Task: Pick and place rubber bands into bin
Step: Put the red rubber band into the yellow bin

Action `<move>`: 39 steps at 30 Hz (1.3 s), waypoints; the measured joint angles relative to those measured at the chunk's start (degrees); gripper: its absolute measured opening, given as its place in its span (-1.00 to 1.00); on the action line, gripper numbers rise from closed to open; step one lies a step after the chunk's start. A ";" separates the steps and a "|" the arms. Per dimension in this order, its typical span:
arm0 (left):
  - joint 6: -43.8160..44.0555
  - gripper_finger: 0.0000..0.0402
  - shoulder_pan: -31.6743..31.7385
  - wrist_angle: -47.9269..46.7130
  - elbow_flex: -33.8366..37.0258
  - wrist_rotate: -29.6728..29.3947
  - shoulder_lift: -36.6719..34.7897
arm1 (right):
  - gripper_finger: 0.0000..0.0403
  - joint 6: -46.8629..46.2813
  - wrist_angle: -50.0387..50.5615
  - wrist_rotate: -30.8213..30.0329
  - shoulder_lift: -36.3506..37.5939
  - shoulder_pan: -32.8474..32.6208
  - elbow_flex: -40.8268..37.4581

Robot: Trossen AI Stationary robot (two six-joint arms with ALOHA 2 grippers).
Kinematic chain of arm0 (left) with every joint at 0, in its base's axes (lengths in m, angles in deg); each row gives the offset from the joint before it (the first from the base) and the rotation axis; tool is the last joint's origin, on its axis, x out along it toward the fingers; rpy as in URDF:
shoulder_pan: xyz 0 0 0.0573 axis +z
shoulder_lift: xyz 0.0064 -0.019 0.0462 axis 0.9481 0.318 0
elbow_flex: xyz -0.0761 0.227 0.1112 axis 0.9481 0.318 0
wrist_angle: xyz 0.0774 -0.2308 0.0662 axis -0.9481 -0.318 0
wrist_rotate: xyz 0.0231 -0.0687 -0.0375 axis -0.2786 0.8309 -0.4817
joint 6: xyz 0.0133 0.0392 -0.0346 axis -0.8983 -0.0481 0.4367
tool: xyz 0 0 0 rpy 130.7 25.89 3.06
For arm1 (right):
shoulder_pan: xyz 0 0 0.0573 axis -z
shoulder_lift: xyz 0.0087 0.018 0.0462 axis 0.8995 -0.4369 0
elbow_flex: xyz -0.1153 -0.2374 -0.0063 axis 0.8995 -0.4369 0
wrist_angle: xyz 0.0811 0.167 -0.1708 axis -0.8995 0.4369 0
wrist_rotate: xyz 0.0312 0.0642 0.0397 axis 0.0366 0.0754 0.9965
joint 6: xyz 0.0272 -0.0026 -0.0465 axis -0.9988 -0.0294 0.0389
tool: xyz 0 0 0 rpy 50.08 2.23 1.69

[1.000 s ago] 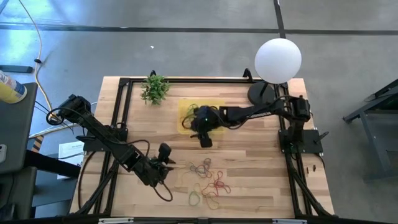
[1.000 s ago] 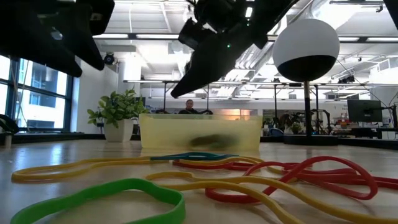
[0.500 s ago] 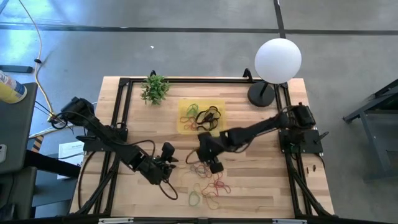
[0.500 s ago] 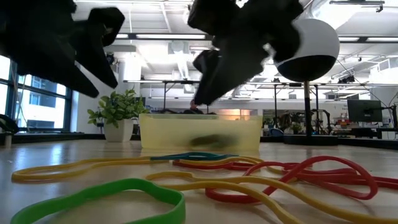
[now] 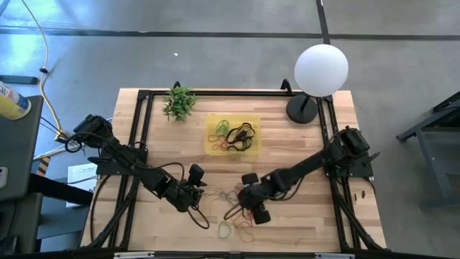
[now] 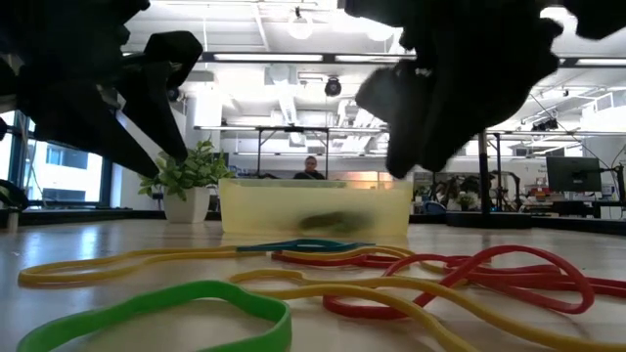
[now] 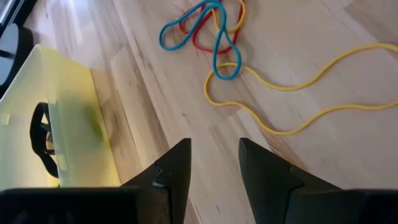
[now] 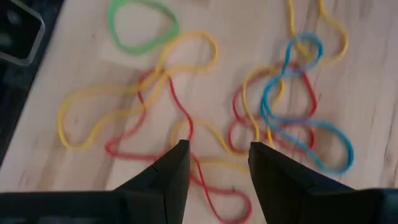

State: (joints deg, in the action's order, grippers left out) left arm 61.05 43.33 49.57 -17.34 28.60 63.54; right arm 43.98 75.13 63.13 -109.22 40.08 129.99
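Next, the right gripper picks up the red rubber band by its loop [image 8: 227,211] for the yellow bin.
Loose rubber bands [image 5: 237,212] in red, yellow, green and blue lie tangled flat on the wood near the table's near edge; the low view shows a green band [image 6: 166,311] and a red band [image 6: 489,274] up close. My right gripper [image 5: 248,203] hovers open just above this pile, and in its wrist view [image 8: 217,165] red and yellow loops lie under the fingers. My left gripper [image 5: 195,185] is open left of the pile, above bare wood [image 7: 214,165], facing the pile. The yellow bin [image 5: 232,134] stands farther back and holds black, red and green bands.
A small green plant [image 5: 179,103] stands at the far left of the table, by the bin. A white globe lamp [image 5: 321,70] on a dark base occupies the far right corner. Black frame rails run along the table's sides. Bare wood lies between bin and pile.
My right gripper has swung from over the bin toward the table's near edge and come down low above the loose pile, still open. The bands inside the bin have come into sight as it left. My left gripper has edged slightly toward the pile.
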 joint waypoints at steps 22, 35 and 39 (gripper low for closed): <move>1.81 -0.39 -0.01 -0.32 0.00 0.90 -0.02 | -0.24 -3.14 -5.35 -1.16 -5.40 -2.95 -0.02; 1.94 -0.39 -0.01 -0.28 0.00 0.85 -0.04 | -0.25 -4.40 -5.95 -4.27 -6.03 -3.40 -0.02; 1.95 -0.39 -0.01 -0.29 0.00 0.85 -0.04 | -0.30 -4.41 -6.93 -3.27 -6.70 -3.43 -0.02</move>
State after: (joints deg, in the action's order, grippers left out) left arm 62.99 43.32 49.29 -17.34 29.46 63.50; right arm 39.58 68.20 59.85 -115.92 36.65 129.96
